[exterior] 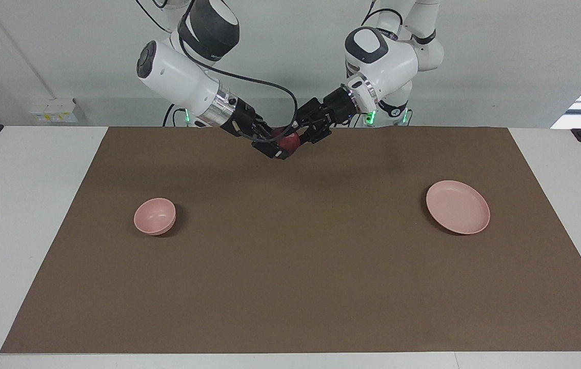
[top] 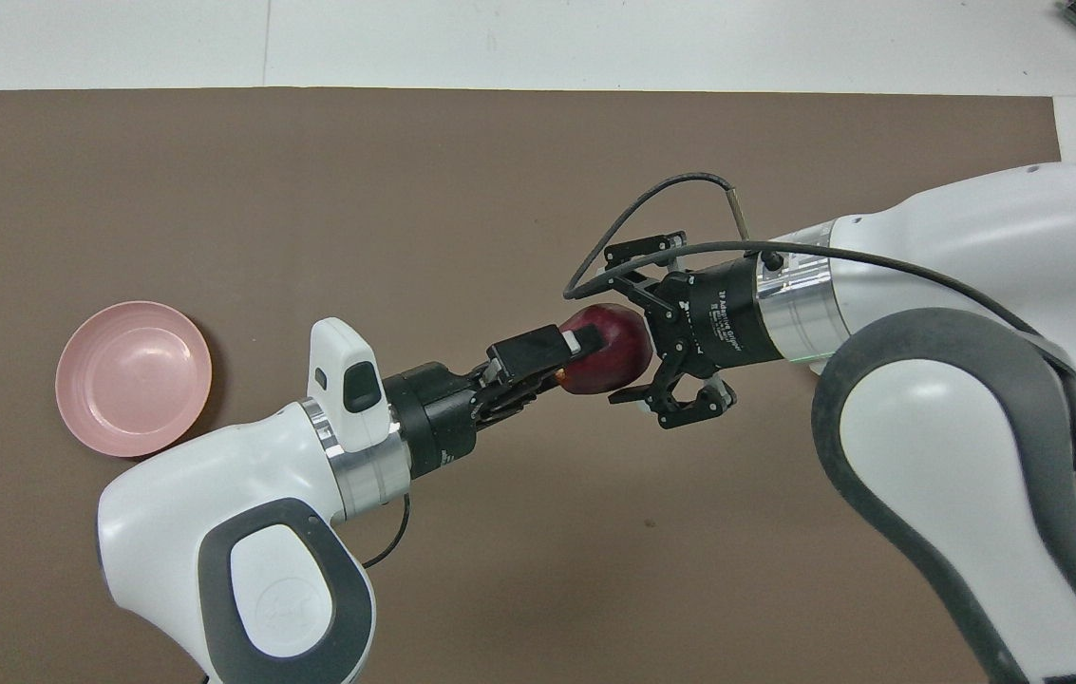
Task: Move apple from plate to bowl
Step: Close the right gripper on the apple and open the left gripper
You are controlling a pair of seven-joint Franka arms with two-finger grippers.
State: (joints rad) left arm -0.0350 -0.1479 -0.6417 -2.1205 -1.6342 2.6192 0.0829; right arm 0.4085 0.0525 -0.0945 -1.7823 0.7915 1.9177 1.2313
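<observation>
Next, my right gripper grips the apple (exterior: 290, 142) by its red sides to take it over from my left gripper to the bowl.
The dark red apple (exterior: 290, 142) hangs in the air over the brown mat's middle. My left gripper (exterior: 296, 134) is shut on the apple (top: 618, 353); it also shows in the overhead view (top: 575, 355). My right gripper (exterior: 275, 147) is open, its fingers spread on either side of the apple, as the overhead view (top: 608, 340) shows. The pink plate (exterior: 458, 206) lies bare toward the left arm's end and shows in the overhead view (top: 134, 377). The pink bowl (exterior: 155, 216) stands toward the right arm's end, hidden under the right arm in the overhead view.
A brown mat (exterior: 290, 266) covers most of the white table (exterior: 23, 205). Both arms meet above the mat's middle. A black cable (top: 651, 190) loops off the right wrist.
</observation>
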